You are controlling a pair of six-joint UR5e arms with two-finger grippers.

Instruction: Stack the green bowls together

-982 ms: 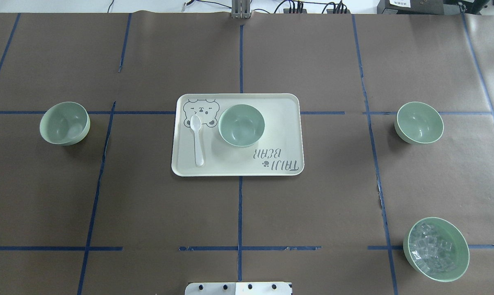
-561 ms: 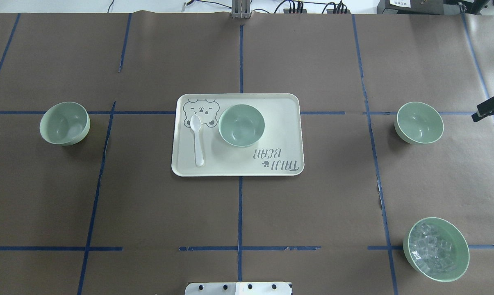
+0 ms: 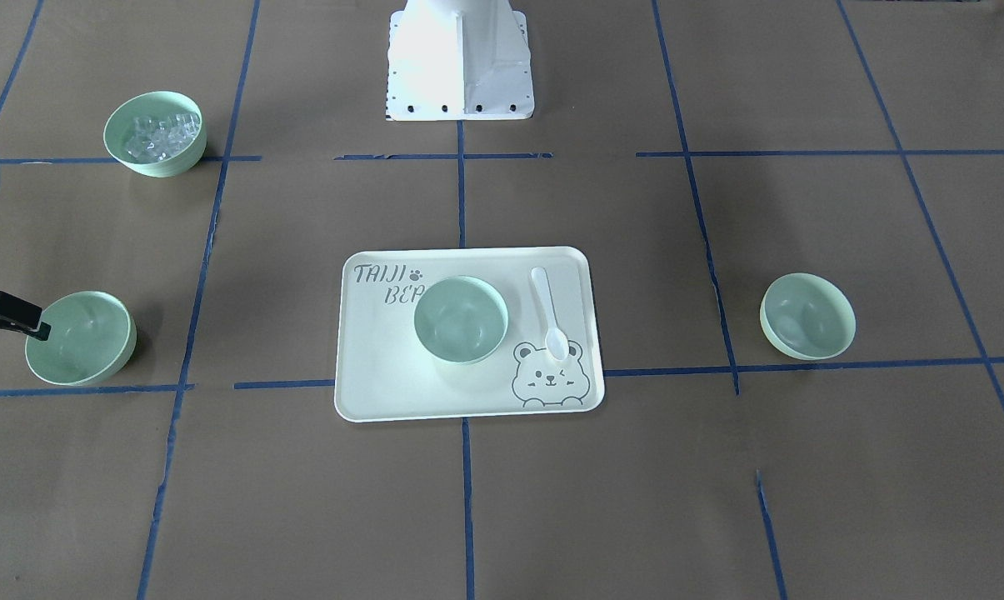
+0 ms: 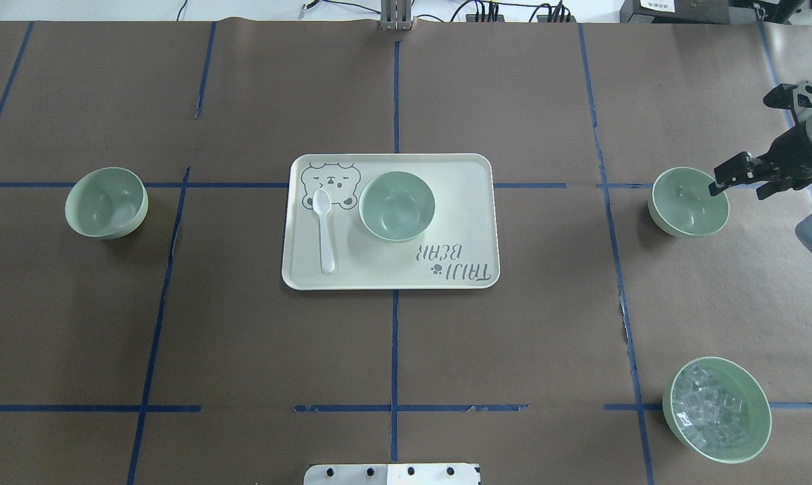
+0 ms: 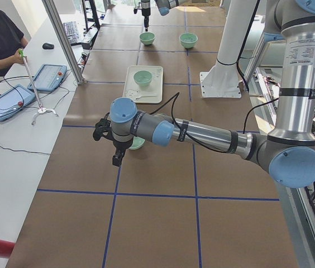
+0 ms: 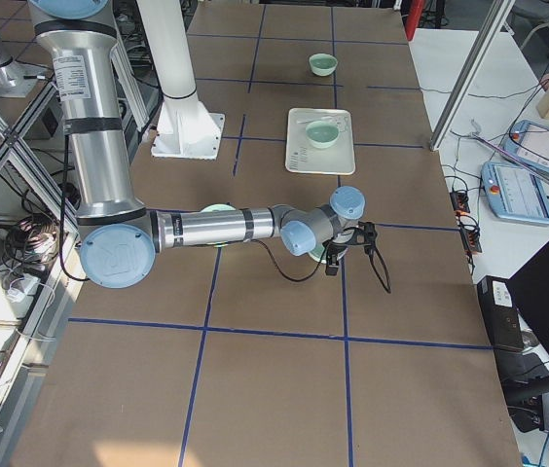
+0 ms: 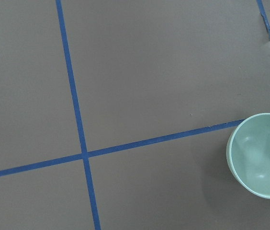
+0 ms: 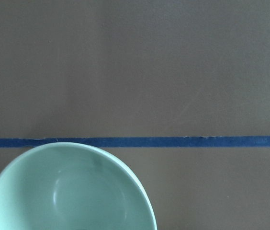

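I need to stack this green bowl into the one on the cream tray (image 3: 460, 318), so next I should grab the bowl by its rim (image 3: 30, 346) with my right gripper.
Three empty green bowls stand apart: the left bowl (image 4: 106, 202), the middle bowl (image 4: 397, 205) on the cream tray (image 4: 459, 168), and the right bowl (image 4: 685, 202). My right gripper (image 4: 742, 184) is open at the right bowl's outer rim, with one finger (image 3: 18, 315) over the rim. The right wrist view shows that bowl (image 8: 68, 189) at the lower left. My left gripper (image 5: 117, 157) shows only in the exterior left view, hanging beside the left bowl (image 5: 138, 144). I cannot tell whether it is open or shut. The left wrist view has this bowl (image 7: 262, 155) at its right edge.
A white spoon (image 4: 325, 232) lies on the tray left of the middle bowl. A like green bowl with clear cubes (image 4: 715, 409) stands at the near right. The robot base (image 3: 460, 58) is at the table's near edge. Blue tape lines cross the brown table cover.
My right gripper has come in from the right edge of the overhead view and moved left to the right bowl's rim. The bowls have not moved.
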